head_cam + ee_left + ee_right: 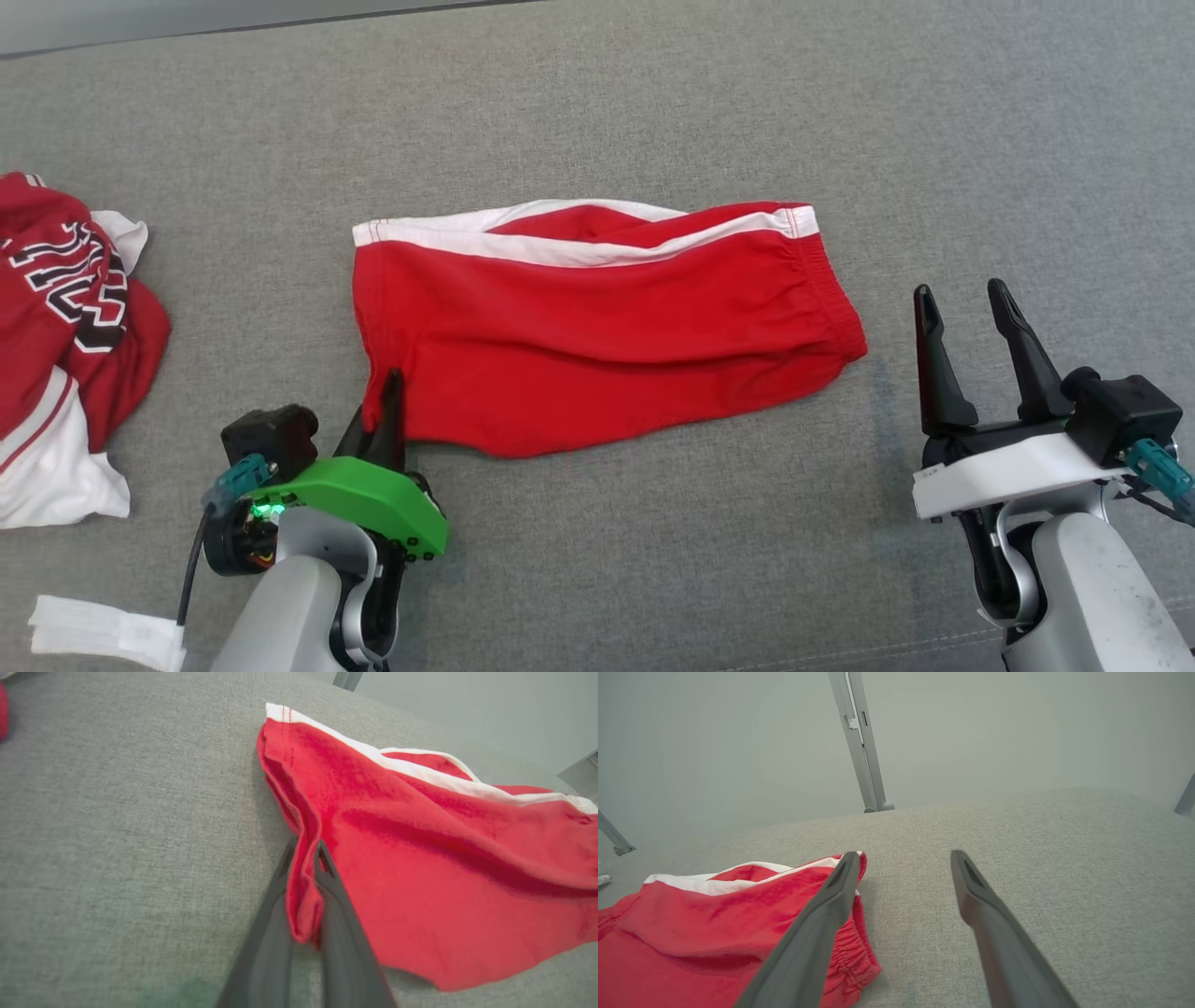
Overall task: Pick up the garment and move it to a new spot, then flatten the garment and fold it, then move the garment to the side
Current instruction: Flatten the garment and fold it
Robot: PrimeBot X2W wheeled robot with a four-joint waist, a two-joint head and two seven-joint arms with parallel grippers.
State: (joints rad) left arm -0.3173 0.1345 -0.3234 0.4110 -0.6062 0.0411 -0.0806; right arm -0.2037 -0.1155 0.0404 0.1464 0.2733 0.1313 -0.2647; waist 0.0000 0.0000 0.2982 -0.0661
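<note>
I should grab the red shorts (pixel 583 336) next with my right gripper, by their elastic waistband (pixel 836 299). Then I can fold them.
The garment (pixel 597 327) is a pair of red shorts with a white stripe, lying folded across the middle of the grey fabric surface (pixel 653 112). My left gripper (pixel 387 387) is shut on the garment's near left corner; in the left wrist view a fold of red cloth (pixel 303 891) is pinched between the two dark fingers. My right gripper (pixel 962 299) stands open just right of the garment's elastic waistband (pixel 836 299), above the surface, with nothing between its fingers. In the right wrist view the garment (pixel 714 924) lies left of the open right gripper (pixel 903 858).
A heap of red and white clothes (pixel 65 345) lies at the left edge. A white strip (pixel 103 630) sits at the lower left corner. The surface's far edge (pixel 280 23) runs along the top; metal frame legs (pixel 859 742) stand beyond it.
</note>
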